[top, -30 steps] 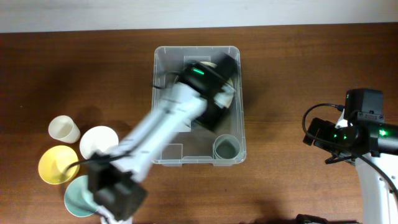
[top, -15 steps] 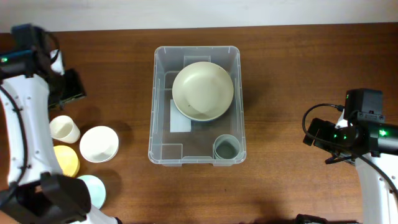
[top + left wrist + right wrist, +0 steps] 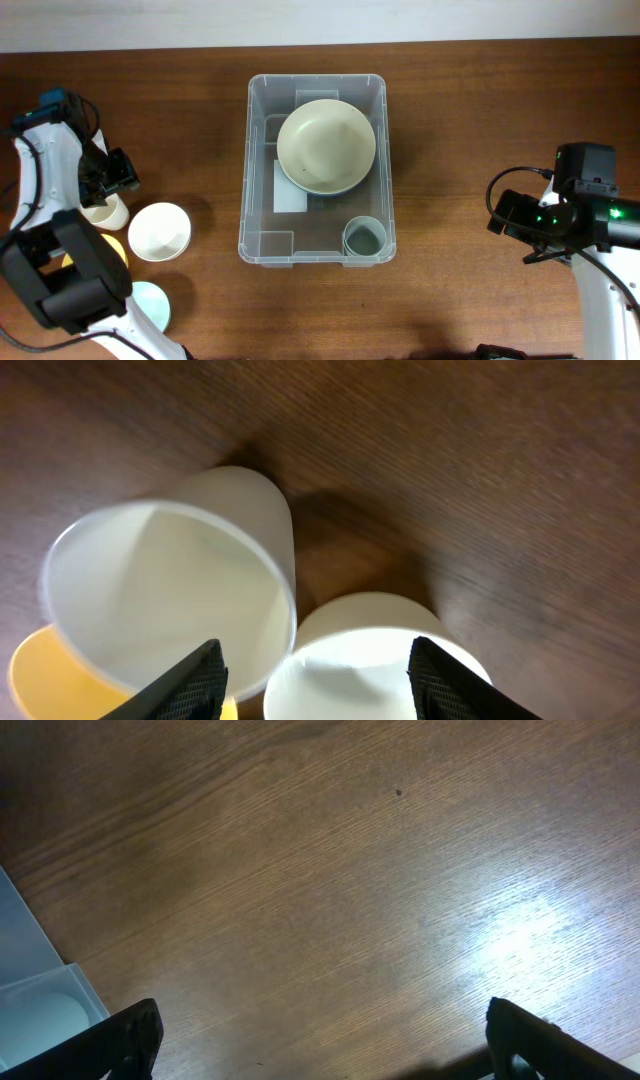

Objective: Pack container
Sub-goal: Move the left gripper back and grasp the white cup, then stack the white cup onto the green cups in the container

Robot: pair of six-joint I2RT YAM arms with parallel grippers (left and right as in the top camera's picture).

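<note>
My left gripper's fingers are above the cream cup's rim, so they would miss the cup if they closed now. My left gripper needs to go lower first, then close on the cup.
The container (image 3: 262, 150) is a large clear bin in the middle of the table. It holds a pale cream bowl (image 3: 326, 146), a grey-green cup (image 3: 364, 238) and shows a white label (image 3: 290, 186) on its bottom. My left gripper (image 3: 110, 178) is open and empty at the far left, above a cream cup (image 3: 103, 212). In the left wrist view the gripper (image 3: 320, 685) hangs over the cream cup (image 3: 170, 590) and a white bowl (image 3: 380, 655). My right gripper (image 3: 505, 215) is open and empty over bare table (image 3: 330, 1050), right of the container.
Left of the container stand a white bowl (image 3: 160, 231), a yellow bowl (image 3: 112, 252) partly under my left arm, and a light blue bowl (image 3: 152, 305). The yellow bowl's rim shows in the left wrist view (image 3: 35, 675). A container corner (image 3: 40, 995) shows in the right wrist view.
My left arm has swung out of the container to the far left, leaving the pale cream bowl inside, and now hovers over the cream cup. The right arm has not moved.
</note>
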